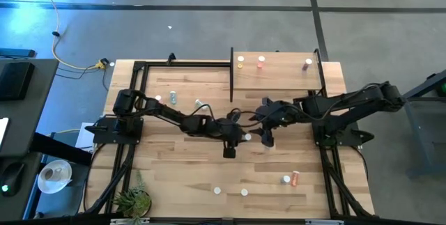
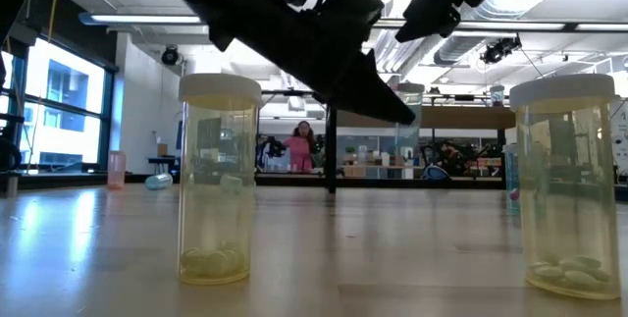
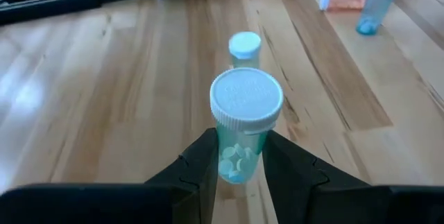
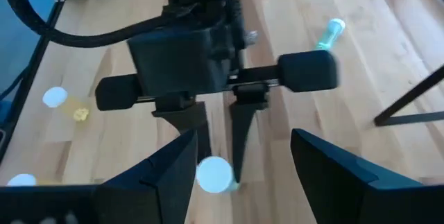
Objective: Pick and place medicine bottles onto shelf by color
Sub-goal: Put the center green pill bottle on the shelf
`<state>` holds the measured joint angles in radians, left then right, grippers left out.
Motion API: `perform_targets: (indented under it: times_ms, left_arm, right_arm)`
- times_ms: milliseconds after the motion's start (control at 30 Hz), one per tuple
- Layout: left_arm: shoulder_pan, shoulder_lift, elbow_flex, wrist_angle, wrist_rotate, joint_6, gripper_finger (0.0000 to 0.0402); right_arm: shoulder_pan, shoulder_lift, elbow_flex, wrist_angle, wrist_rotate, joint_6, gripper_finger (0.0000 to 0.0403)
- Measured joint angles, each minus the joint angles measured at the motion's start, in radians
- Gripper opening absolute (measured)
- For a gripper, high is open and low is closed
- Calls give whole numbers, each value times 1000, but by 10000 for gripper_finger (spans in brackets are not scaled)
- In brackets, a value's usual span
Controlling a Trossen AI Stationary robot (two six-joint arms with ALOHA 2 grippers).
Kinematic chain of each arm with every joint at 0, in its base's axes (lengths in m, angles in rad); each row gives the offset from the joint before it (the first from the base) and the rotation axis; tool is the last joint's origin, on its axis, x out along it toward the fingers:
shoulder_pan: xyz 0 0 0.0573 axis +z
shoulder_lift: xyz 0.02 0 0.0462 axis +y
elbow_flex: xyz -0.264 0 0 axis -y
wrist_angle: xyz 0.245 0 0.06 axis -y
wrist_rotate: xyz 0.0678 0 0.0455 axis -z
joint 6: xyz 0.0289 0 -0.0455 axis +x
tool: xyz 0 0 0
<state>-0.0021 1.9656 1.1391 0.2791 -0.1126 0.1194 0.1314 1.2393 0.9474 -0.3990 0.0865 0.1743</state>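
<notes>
I need to set the teal medicine bottle upright on the shelf [image 1: 279, 79], so I will next grab the teal medicine bottle's white cap [image 1: 247, 136] with my right gripper.
My left gripper [image 3: 237, 175] is shut on a teal medicine bottle [image 3: 243, 123] with a white cap, over the table's middle [image 1: 247, 137]. My right gripper [image 4: 239, 182] stands open just to the right of it [image 1: 267, 138], facing the left gripper; the bottle's cap [image 4: 214, 174] shows between its fingers, apart from them. The shelf [image 1: 279, 79] stands at the far right and carries a yellow bottle [image 1: 240, 61], a pink one [image 1: 261, 61] and a purplish one [image 1: 307, 63], each upright on its base. My left gripper pinches the teal bottle's body below the cap [image 3: 234, 156] between its two fingers. The fingers slant down from the table's left. The bottle sits nearly upright, its cap up, and is lifted clear of the table [image 2: 410, 101].
Two yellow bottles [image 2: 218, 180] [image 2: 569, 184] stand near the front edge. A teal bottle [image 1: 286, 179] and a lying pink one [image 1: 295, 177] are at the near right. Two more teal bottles [image 1: 173, 97] [image 1: 198, 104] are at the far left. Another bottle [image 3: 244, 47] stands just beyond the held one.
</notes>
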Motion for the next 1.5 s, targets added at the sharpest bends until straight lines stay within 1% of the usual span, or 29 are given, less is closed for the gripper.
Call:
perform_targets:
  times_ms: [233,333,433,633,767,1000,1100,1500]
  left_arm:
    - [0,0,55,-20,-8,-3,95]
    - [0,0,76,-29,-46,-10,95]
    - [0,0,93,-33,-75,-12,95]
    - [1,0,116,-45,-91,-38,95]
    - [0,0,117,-47,-131,-63,95]
    - [3,0,117,-38,-135,-116,95]
    - [3,0,117,-28,-135,-137,95]
    - [3,0,117,-18,-134,-173,95]
  right_arm:
    - [0,26,0,-44,-20,-1,224]
    - [0,29,0,-53,-43,-12,224]
    - [0,31,0,-63,-44,-10,224]
    - [0,31,0,-96,-44,-9,224]
    - [0,31,0,-113,-22,-7,224]
    - [0,31,0,-119,-9,-7,224]
    - [0,31,0,-121,17,-7,224]
    - [0,31,0,-126,18,-7,224]
